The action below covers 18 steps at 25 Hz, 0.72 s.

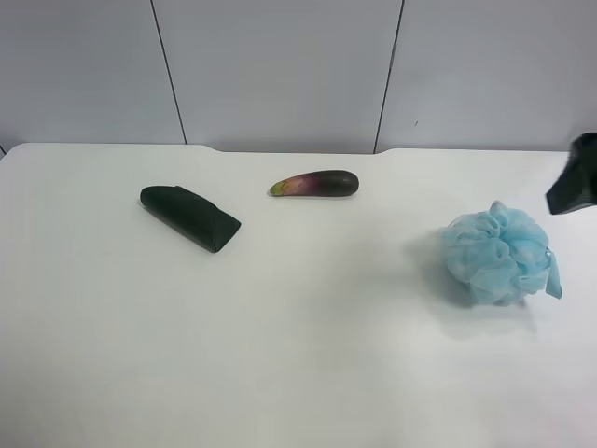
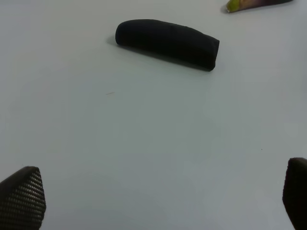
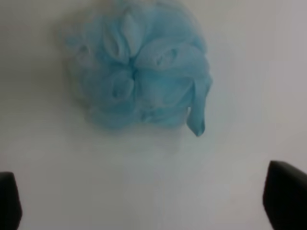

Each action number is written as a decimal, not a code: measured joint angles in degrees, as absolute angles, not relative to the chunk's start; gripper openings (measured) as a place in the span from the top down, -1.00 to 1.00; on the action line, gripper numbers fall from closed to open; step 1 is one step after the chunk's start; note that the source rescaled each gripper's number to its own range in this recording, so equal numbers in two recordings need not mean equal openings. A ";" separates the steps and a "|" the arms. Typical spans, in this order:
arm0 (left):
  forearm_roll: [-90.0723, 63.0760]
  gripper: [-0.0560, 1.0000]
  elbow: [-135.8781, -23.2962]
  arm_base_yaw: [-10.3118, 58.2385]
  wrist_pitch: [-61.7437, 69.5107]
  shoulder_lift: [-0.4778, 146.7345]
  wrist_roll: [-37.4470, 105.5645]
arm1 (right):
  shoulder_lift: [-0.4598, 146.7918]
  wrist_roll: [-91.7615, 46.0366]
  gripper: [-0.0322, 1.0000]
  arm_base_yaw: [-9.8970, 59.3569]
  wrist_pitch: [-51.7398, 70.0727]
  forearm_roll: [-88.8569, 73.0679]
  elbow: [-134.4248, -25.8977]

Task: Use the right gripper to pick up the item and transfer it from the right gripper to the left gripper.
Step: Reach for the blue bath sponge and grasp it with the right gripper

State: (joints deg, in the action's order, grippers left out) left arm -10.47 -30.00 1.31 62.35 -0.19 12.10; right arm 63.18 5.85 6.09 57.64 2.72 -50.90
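Observation:
The ruffled mesh folds of the bath pouf (image 1: 499, 254) will be grabbed next by my right gripper, so that it can hand the bath pouf over to my left gripper.
The light-blue mesh bath pouf (image 1: 499, 254) lies on the white table (image 1: 308, 355) at the exterior high view's right. The right wrist view shows it (image 3: 136, 67) ahead of my right gripper (image 3: 144, 203), whose fingers (image 3: 285, 199) are spread wide and empty, apart from the pouf. A black part of that arm (image 1: 574, 177) shows at the exterior view's right edge, just beyond the pouf. My left gripper (image 2: 158, 201) is open and empty over bare table; it does not show in the exterior view.
A dark green rolled cloth (image 1: 189, 217) lies at the left of the table, also in the left wrist view (image 2: 168, 42). A purple eggplant (image 1: 315, 184) lies at the back middle; its tip shows in the left wrist view (image 2: 249, 4). A grey panelled wall stands behind.

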 joint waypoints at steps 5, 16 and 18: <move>-10.47 -1.00 -30.00 1.31 62.35 -0.19 12.10 | 78.24 3.58 -1.00 6.09 50.57 2.60 -51.02; -10.47 -1.00 -30.00 1.31 62.35 -0.19 12.10 | 98.58 3.51 -1.00 6.09 35.27 4.09 -51.08; -10.47 -1.00 -30.00 1.31 62.35 -0.19 12.10 | 101.53 3.51 -0.88 6.09 33.93 4.32 -51.08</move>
State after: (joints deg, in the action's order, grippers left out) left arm -10.47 -30.00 1.31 62.35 -0.19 12.10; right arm 101.53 3.51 6.09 33.93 4.32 -51.08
